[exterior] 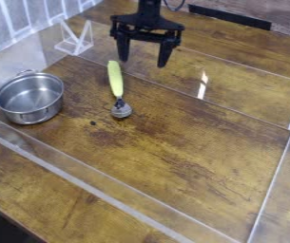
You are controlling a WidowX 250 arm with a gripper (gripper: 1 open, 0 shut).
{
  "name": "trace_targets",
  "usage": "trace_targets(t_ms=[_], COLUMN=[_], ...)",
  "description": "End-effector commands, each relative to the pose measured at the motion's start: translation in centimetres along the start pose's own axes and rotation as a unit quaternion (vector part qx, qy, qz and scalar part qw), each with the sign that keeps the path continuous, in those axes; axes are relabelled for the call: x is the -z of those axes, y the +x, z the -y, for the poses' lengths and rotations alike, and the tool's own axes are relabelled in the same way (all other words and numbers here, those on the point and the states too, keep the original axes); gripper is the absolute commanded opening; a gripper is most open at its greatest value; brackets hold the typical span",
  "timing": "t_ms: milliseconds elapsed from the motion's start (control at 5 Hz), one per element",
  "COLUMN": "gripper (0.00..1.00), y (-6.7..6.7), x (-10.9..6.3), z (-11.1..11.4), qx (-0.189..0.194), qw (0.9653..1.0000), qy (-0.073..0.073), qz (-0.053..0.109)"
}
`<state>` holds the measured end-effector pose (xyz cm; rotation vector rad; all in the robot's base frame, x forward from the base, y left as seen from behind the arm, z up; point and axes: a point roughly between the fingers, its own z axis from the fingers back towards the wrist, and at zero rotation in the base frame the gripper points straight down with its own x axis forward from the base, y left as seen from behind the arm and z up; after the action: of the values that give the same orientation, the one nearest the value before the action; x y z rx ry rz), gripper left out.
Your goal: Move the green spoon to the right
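My gripper picks up the spoon by its yellow-green handle [115, 79] next, to move the green spoon across the table. That leaves its grey bowl [121, 110] free.
The green spoon [114, 80] lies flat on the wooden table [198, 142], left of the middle. Its yellow-green handle points to the far side and its small grey bowl [121, 110] faces the near side. My gripper [145, 59] hangs above the table just beyond the handle's far end. It points straight down, its two black fingers spread wide with nothing between them. It does not touch the spoon.
A round steel pot [30, 97] stands at the left, close to the spoon. Clear plastic walls [103, 195] fence the work area along the near side and the right. A clear plastic stand [73, 40] stands at the back left.
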<state>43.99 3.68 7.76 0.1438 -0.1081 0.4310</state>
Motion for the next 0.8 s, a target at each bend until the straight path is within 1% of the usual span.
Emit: trace_targets(t_ms=[0, 400, 600], gripper=[1.0, 1.0, 0.0], y=[0.6, -0.2, -0.4], x=[-0.2, 1.3, 1.6], z=[-1.7, -3.7, -4.0], qx=[-0.012, -0.002, -0.014], qw=[0.9997, 1.0, 0.9999], qy=[-0.001, 0.004, 0.004], qz=[0.02, 0.006, 0.003])
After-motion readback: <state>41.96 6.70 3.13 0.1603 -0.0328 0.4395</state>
